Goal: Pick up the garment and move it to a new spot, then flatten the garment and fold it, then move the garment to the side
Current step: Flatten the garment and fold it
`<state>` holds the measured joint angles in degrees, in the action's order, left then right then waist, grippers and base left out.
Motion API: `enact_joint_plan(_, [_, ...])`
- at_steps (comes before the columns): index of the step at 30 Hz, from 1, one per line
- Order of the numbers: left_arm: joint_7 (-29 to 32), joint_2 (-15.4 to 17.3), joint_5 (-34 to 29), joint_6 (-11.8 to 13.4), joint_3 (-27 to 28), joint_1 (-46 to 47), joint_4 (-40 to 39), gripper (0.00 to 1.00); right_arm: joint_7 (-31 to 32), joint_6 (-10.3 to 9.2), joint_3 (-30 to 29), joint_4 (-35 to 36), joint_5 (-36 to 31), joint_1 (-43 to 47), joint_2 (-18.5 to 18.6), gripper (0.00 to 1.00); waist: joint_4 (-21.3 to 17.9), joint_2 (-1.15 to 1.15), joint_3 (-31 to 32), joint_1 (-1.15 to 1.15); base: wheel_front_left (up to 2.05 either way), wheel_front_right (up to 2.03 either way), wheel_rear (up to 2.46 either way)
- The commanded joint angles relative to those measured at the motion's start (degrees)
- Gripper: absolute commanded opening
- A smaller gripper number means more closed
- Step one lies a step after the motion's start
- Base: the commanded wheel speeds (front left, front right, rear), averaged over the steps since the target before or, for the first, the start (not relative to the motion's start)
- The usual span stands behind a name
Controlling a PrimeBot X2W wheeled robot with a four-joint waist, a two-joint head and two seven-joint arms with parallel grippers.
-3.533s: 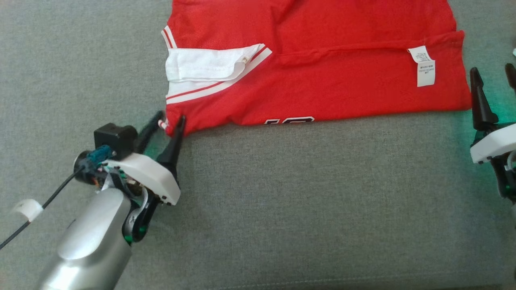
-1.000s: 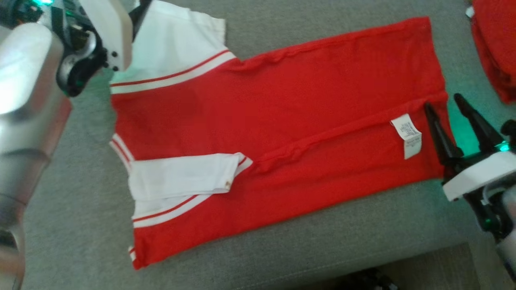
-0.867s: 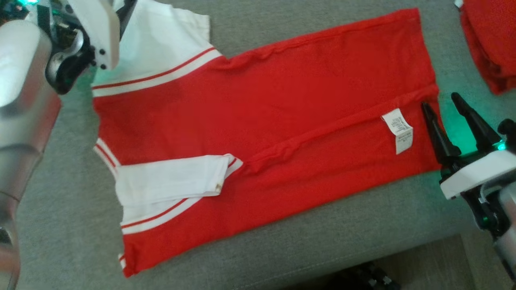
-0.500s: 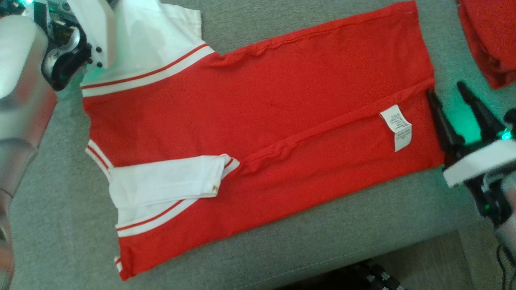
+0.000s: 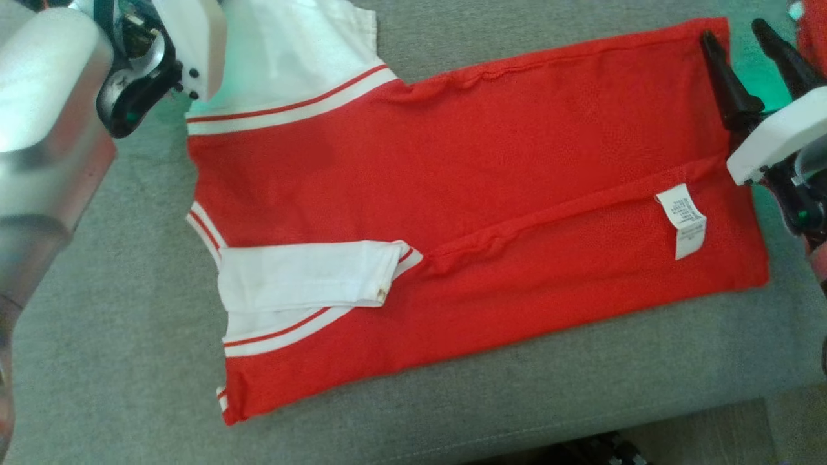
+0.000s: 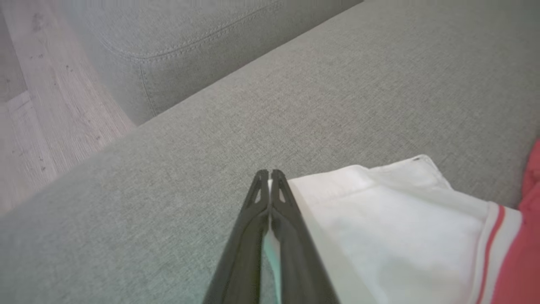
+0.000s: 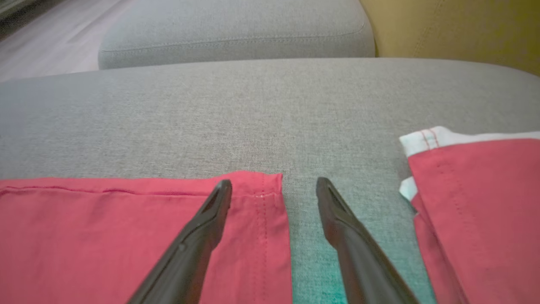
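I should next grab the red shirt by its hem corner (image 5: 718, 30) with my right gripper. Then I can fold the shirt's body over toward the folded white sleeve (image 5: 306, 278).
The garment (image 5: 465, 168) is a red shirt with white sleeves, spread flat on the grey sofa cushion (image 5: 103, 336). One white sleeve (image 5: 303, 274) is folded onto the body. The other white sleeve (image 6: 400, 228) lies at the far left corner. My left gripper (image 6: 269, 174) is shut on that sleeve's edge, and its white housing (image 5: 194, 39) shows at the head view's top left. My right gripper (image 5: 733, 31) is open at the far hem corner (image 7: 261, 190), one finger over the red cloth and the other over the bare cushion.
A second red garment (image 7: 476, 202) lies close to the right of my right gripper. A yellow cushion (image 7: 455, 29) stands behind it. The cushion's front edge (image 5: 452, 445) is near, with wooden floor (image 6: 33, 126) beyond the sofa on the left.
My left gripper has shut on the white sleeve. My right gripper has moved along the hem from the near corner to the far corner. The camera has shifted too.
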<state>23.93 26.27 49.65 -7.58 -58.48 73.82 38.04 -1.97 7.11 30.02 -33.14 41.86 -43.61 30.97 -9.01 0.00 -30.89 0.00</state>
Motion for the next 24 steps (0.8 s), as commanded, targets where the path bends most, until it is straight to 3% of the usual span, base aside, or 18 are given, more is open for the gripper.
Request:
enact_joint_plan(1, [-1.1,2.4,0.7,0.1,1.1,3.5,-1.4,0.00,0.6,0.37,0.8,-0.1,0.7,0.0,0.7,0.77,0.7,0.00,0.2,0.00,0.00,0.00,0.00])
enact_joint_plan(2, [-1.5,2.5,1.1,0.1,0.7,3.6,-1.4,0.00,1.2,0.37,1.1,-0.9,1.2,-0.6,0.5,0.31,0.9,0.00,0.3,0.00,0.00,0.00,0.00])
enact_joint_plan(3, [-1.9,2.6,1.4,0.1,0.2,3.8,-1.5,0.00,1.6,0.37,1.5,-1.6,1.5,-1.2,0.4,0.00,1.2,0.00,0.4,0.00,0.00,0.00,0.00])
enact_joint_plan(8, [-4.7,3.0,2.5,0.1,-2.7,4.8,-2.1,0.00,3.4,0.37,4.0,-3.6,3.7,-3.1,0.6,0.00,2.3,0.00,0.8,0.00,0.00,0.00,0.00])
enact_joint_plan(24, [-20.8,2.8,2.4,0.1,-8.2,10.5,-0.3,0.00,-8.4,0.37,5.3,-6.8,5.8,-7.7,3.6,0.00,3.8,0.00,3.5,0.00,0.00,0.00,0.00])
